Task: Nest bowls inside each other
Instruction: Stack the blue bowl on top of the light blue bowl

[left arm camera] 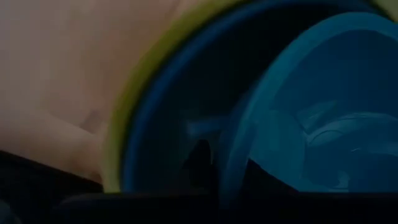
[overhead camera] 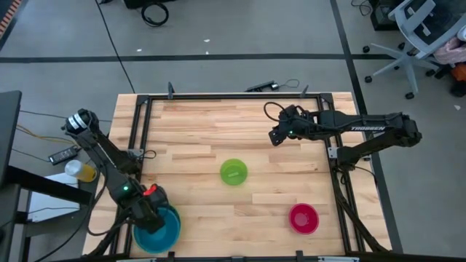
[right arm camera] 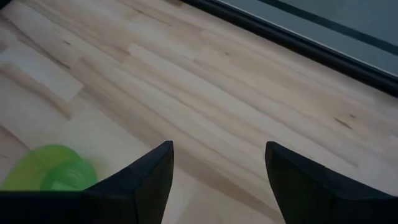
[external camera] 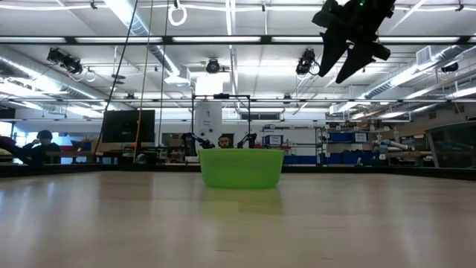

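The small green bowl needs to nest inside the stack (overhead camera: pixel 162 231) of larger bowls, so the robot's right gripper should next pick it up by its rim (overhead camera: pixel 245 167).
At the table's near left corner, a yellow-green bowl (left arm camera: pixel 118 143) holds a solid blue bowl (left arm camera: pixel 168 112). A translucent light-blue bowl (left arm camera: pixel 323 118) stands tilted inside them, in my left gripper (overhead camera: pixel 155 212), which points steeply down. The high view shows this stack (overhead camera: pixel 162 231) as teal. The small green bowl (overhead camera: pixel 234 172) rests upright on its base at mid-table. The red bowl (overhead camera: pixel 303 217) sits near the right front. My right gripper (overhead camera: pixel 275 137) hangs open, high above the far right of the table, holding nothing. My left gripper holds the translucent light-blue bowl by its rim (left arm camera: pixel 225 163), which runs down between the dark fingers. The fingers come from above, pointing steeply down. The bowl is tilted on edge inside the solid blue bowl. I cannot tell whether it touches that bowl.
A black metal frame (overhead camera: pixel 218 97) borders the wooden table top. A cable and a dark tool (overhead camera: pixel 271 86) lie just past the far edge. A yellow object (overhead camera: pixel 81 172) sits off the table's left side. Bare wood lies between the green and red bowls.
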You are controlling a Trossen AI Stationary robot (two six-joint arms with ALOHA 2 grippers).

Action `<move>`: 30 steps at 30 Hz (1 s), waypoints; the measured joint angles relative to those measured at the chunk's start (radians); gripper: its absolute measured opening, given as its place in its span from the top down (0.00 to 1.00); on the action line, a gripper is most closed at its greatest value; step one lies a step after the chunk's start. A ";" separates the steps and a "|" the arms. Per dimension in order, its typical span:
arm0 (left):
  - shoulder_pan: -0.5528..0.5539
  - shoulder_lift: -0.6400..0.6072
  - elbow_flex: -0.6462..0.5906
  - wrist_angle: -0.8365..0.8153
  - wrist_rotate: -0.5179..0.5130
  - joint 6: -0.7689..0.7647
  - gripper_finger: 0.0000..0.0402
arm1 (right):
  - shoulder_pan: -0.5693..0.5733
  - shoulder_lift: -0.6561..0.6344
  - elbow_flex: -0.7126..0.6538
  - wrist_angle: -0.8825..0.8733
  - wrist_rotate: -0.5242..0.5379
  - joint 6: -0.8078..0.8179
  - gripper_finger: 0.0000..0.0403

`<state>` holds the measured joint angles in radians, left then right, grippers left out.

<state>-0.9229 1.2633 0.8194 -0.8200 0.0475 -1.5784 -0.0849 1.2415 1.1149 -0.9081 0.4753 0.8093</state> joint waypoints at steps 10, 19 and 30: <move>0.001 0.000 -0.001 -0.056 -0.159 -0.005 0.80 | -0.042 0.011 0.000 0.082 -0.070 -0.034 0.37; 0.001 0.000 0.004 -0.080 -0.008 -0.108 0.39 | -0.052 0.163 0.000 0.244 -0.266 -0.067 0.37; 0.001 -0.001 0.171 -0.327 -0.025 -0.192 0.30 | 0.018 0.401 0.000 0.375 -0.427 -0.069 0.37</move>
<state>-0.9218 1.2625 0.9900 -1.1469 0.0222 -1.7706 -0.0671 1.6422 1.1149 -0.5329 0.0486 0.7406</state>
